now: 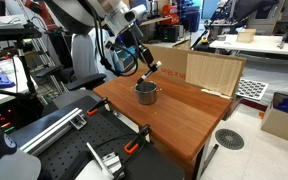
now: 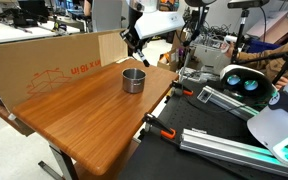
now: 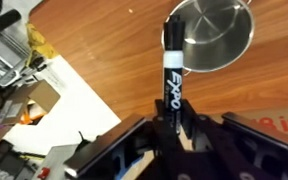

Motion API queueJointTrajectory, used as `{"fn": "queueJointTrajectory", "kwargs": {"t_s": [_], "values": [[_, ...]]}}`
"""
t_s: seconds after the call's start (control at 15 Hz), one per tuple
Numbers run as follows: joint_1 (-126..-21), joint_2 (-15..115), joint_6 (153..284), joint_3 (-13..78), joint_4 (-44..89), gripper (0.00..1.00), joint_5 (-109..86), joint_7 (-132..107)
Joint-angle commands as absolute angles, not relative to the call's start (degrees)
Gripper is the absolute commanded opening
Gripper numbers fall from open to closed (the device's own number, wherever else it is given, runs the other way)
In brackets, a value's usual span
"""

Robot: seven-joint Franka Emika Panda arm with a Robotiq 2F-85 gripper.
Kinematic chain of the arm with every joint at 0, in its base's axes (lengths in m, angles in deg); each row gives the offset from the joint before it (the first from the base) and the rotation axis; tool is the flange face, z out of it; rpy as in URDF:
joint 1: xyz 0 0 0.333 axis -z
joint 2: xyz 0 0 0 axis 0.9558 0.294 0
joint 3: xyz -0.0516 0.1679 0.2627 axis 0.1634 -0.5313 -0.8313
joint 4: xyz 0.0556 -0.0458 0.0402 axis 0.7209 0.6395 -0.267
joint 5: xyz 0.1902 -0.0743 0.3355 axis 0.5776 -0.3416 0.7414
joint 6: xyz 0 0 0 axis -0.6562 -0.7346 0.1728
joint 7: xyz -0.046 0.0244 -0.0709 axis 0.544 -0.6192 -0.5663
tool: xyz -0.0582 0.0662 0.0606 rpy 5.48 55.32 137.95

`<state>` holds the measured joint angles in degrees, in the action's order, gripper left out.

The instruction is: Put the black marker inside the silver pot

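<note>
The marker (image 3: 172,75) has only its tip over the pot's rim and would fall short if the gripper opened now, so the robot's gripper needs to lower the marker about 7 cm and move it about 2 cm outward first.
The black marker (image 3: 172,75), with a white EXPO label, sticks out from between my gripper's fingers (image 3: 171,128) in the wrist view. Its black tip reaches over the rim of the silver pot (image 3: 216,32). The gripper is shut on the marker. In both exterior views the gripper (image 1: 150,69) (image 2: 138,56) hovers a little above the pot (image 1: 146,93) (image 2: 133,80), which stands on the wooden table (image 1: 174,115). The marker itself can be made out in both exterior views, pointing down.
A large cardboard box (image 1: 214,72) (image 2: 44,60) stands along the table's far edge behind the pot. Silver rails with orange clamps (image 1: 114,155) (image 2: 164,130) lie beside the table. Lab benches and equipment surround it.
</note>
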<state>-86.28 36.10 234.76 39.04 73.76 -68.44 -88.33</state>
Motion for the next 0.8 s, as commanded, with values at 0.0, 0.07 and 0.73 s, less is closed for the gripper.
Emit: {"fn": "queueJointTrajectory", "kwargs": {"t_s": [0.0, 0.07, 0.73], "values": [[-86.5, 39.1, 235.9, 39.1, 71.9, 0.05, -73.6, -94.1], [-86.6, 39.9, 236.1, 39.1, 71.6, 0.05, -74.5, -95.2], [-87.6, 48.4, 237.9, 38.4, 66.8, 0.05, -75.1, -98.8]]}}
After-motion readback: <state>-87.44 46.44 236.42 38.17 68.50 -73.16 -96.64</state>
